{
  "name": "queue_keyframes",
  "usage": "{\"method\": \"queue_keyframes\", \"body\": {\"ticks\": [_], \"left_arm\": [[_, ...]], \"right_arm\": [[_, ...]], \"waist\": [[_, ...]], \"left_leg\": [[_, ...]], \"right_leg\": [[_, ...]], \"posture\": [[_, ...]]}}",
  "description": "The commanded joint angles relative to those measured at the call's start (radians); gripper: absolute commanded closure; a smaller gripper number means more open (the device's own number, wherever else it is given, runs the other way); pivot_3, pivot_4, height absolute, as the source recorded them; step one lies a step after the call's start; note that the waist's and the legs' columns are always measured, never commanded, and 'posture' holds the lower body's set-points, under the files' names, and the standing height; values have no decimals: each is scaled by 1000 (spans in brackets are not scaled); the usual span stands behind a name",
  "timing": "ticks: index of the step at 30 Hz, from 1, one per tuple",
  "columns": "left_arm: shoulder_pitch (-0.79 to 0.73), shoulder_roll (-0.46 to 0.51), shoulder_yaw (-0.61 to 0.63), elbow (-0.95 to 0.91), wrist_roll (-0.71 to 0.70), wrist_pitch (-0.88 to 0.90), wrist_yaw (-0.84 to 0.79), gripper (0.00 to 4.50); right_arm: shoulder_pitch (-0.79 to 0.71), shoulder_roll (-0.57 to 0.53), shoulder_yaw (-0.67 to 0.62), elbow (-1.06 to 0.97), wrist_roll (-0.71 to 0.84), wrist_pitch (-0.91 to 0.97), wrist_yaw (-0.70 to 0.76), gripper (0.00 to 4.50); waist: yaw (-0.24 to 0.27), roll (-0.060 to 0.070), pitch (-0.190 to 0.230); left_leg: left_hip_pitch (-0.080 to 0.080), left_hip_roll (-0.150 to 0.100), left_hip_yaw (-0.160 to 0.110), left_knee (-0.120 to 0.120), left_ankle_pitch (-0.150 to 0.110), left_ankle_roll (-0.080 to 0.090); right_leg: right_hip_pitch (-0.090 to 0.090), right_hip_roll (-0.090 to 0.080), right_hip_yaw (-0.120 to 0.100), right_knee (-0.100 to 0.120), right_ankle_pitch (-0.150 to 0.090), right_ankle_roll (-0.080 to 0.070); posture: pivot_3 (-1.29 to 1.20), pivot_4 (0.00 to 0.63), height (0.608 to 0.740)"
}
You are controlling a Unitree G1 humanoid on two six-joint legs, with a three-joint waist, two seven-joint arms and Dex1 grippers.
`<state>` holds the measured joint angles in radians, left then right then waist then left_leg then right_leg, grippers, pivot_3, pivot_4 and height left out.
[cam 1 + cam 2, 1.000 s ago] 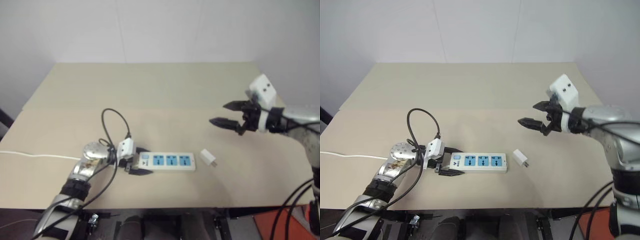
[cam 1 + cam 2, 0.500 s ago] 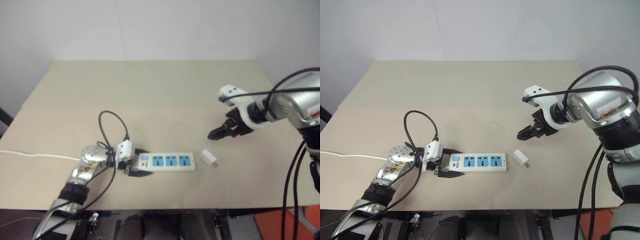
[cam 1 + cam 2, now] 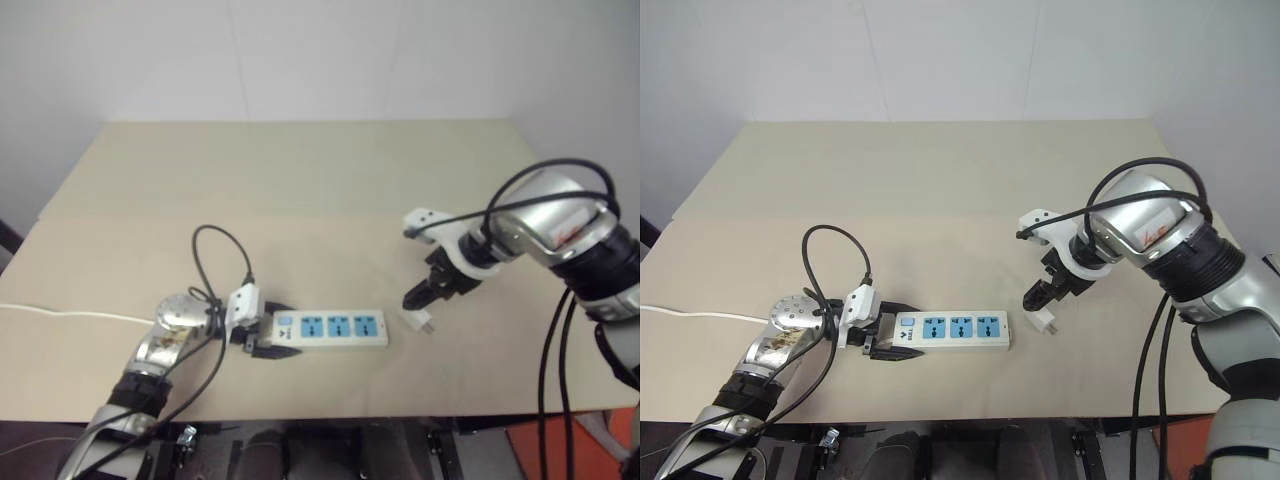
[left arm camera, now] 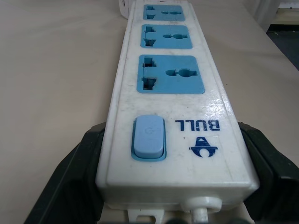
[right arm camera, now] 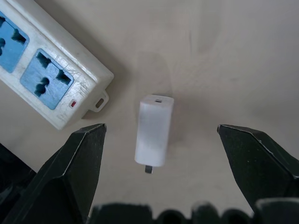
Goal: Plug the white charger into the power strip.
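Note:
The charger's metal prongs stick out at one end, so my right gripper should next grab the charger by the flat sides of its white body [image 3: 415, 319].
The power strip [image 3: 330, 328], a long white bar with three blue sockets, lies near the table's front edge. My left gripper [image 3: 283, 331] is shut on its switch end, and in the left wrist view a black finger [image 4: 79, 163] presses each side of the strip [image 4: 168, 93]. The white charger [image 3: 418, 321] lies on its side on the table just right of the strip's far end, prongs showing. My right gripper [image 3: 1036, 298] points down just above it. In the right wrist view it stands open, with the charger [image 5: 154, 136] untouched between the wide-spread fingers [image 5: 79, 158].
The beige table [image 3: 300, 180] stretches back to a white wall. The strip's thin white cord [image 3: 60, 311] runs off the table's left edge. A black cable [image 3: 215, 250] loops above my left wrist. Black cables [image 3: 555, 340] hang from my right arm.
My right gripper has swung from level to pointing down and has dropped down and left over the white charger. The left gripper and the power strip have stayed put.

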<state>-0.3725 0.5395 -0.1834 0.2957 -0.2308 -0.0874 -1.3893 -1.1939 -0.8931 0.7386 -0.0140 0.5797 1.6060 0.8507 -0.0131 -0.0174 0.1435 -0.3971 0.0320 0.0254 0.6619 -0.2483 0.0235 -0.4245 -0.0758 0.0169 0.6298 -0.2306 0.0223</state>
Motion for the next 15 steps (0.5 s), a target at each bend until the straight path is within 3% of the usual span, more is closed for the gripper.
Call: {"method": "queue_keyframes", "body": {"ticks": [1,15], "left_arm": [[1,7,3,-24,-8,5,1,1183],[11,0,0,-30,-9,8,17,1183]], "right_arm": [[5,14,-2,13,-35,6,-25,0],[41,118,32,75,-69,8,-75,0]], "waist": [[0,0,0],[0,0,0]], "left_leg": [[0,0,0,0,0,0],[0,0,0,0,0,0]], "right_leg": [[0,0,0,0,0,0],[0,0,0,0,0,0]], "posture": [[0,150,740],[0,150,740]]}}
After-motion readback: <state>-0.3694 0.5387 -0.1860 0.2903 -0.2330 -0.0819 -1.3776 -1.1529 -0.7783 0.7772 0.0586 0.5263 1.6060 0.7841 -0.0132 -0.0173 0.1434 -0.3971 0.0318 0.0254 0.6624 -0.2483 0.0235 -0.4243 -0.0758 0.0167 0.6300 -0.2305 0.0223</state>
